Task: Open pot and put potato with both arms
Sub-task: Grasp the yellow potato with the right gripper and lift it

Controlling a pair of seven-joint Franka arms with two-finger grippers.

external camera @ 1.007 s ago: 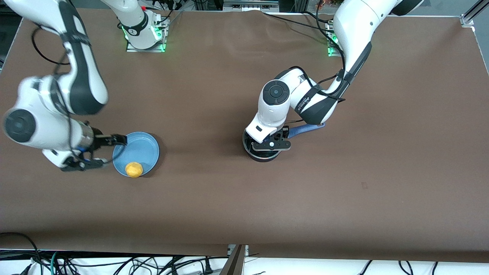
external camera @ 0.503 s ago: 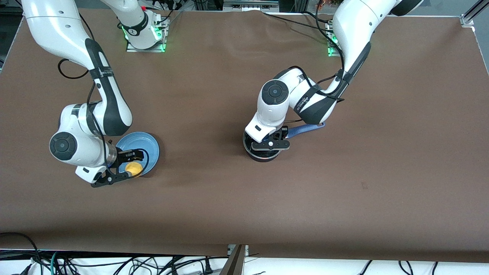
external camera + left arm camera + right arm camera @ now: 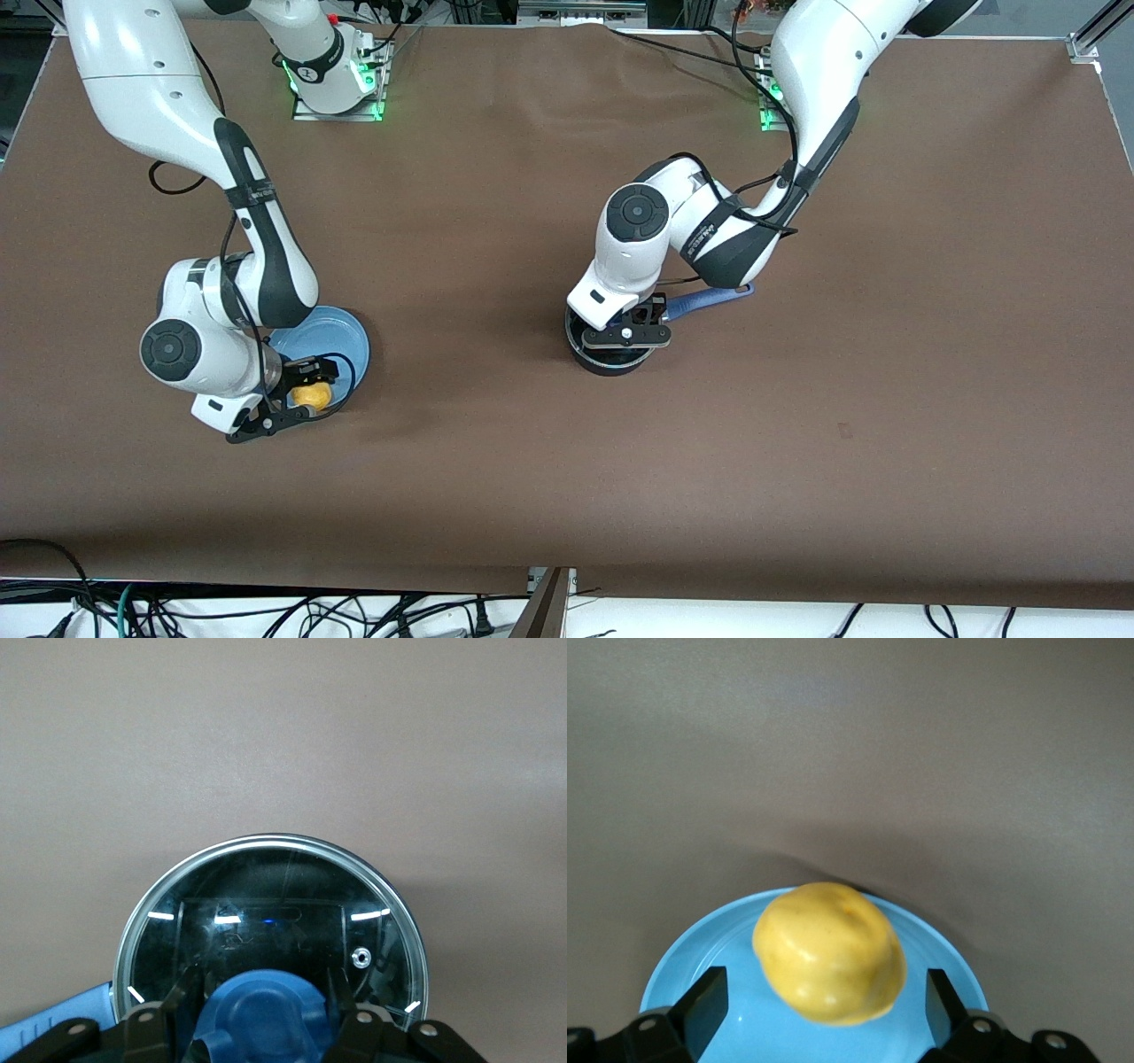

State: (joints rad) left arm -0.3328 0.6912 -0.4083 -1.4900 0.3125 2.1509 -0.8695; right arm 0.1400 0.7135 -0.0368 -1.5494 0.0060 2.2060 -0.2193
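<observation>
My right fingers are beside the yellow potato's sides on the plate [image 3: 341,341] [image 3: 806,1041], so they would hold the potato if they closed now. My right gripper should close on it.
The black pot [image 3: 611,359] stands mid-table, its blue handle [image 3: 709,299] pointing toward the left arm's end. Its glass lid [image 3: 266,895] is on. My left gripper [image 3: 631,335] is low over the lid, open, with a finger on each side of the blue knob [image 3: 266,1023] and a narrow gap at each. The yellow potato [image 3: 312,393] lies on the light-blue plate [image 3: 341,341]. My right gripper [image 3: 306,392] is open and straddles the potato [image 3: 830,952], with its fingers [image 3: 709,992] clear of it.
The plate's rim [image 3: 682,966] lies on the brown table cover toward the right arm's end, well apart from the pot. Bare brown cover surrounds both. Cables hang along the table edge nearest the front camera.
My right arm came down over the plate, so its open gripper now straddles the potato. The left gripper has stayed over the lid knob.
</observation>
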